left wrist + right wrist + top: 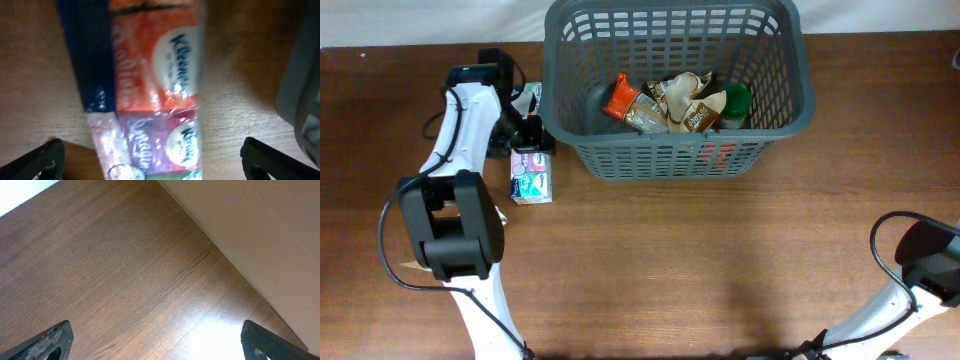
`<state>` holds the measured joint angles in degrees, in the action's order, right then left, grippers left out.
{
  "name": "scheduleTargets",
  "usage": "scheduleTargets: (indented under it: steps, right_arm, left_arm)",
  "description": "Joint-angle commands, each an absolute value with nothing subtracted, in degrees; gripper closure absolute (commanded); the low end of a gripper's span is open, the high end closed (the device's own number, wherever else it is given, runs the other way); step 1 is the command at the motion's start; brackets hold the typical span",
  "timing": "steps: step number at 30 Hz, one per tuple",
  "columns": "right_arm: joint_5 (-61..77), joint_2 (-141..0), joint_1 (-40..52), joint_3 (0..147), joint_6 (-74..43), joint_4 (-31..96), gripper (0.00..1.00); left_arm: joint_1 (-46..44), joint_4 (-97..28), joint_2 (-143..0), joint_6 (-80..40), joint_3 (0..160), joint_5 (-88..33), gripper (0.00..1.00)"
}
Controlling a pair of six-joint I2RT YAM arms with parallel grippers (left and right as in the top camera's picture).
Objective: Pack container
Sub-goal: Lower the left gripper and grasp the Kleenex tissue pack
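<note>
The tissue pack is below my open fingers and they would miss it if I closed now, so I will lower my left gripper first.
The container (pixel 676 158) is a large dark grey slotted basket at the back centre of the table, with several snack packets (pixel 670 105) lying in it. A wrapped multi-pack of Kleenex tissues (pixel 531 178) lies flat on the table left of it. My left gripper (pixel 527 136) hovers over the pack. In the left wrist view the tissue pack (pixel 155 85) fills the middle, and the left gripper (pixel 155 167) stands open around its width without touching. My right gripper (pixel 160 345) is open over bare wood.
A grey wall of the basket (pixel 300 75) is close on the right of the left wrist view. A small white and green item (pixel 526 96) lies behind the left arm. The right arm (pixel 930 262) sits at the near right corner, by the table edge (pixel 235 270).
</note>
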<state>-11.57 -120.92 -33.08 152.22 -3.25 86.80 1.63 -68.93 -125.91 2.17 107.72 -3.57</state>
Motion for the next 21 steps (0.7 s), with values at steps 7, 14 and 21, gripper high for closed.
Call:
scheduleTargets:
  steps: [7, 14, 21]
  right_arm:
    - [-12.27, -120.29, -33.08, 151.79, -4.12, 86.8, 0.01]
    - [-12.27, -120.29, -33.08, 151.79, -4.12, 86.8, 0.01]
    - [-12.27, -120.29, -33.08, 151.79, -4.12, 86.8, 0.01]
  left_arm:
    - [0.16, -67.59, -126.76, 1.28, 107.66, -1.02, 0.0]
    - [0.16, -67.09, -128.6, 1.28, 107.66, -1.15, 0.0]
    - [0.16, -68.01, -133.12, 0.64, 107.66, -2.17, 0.0]
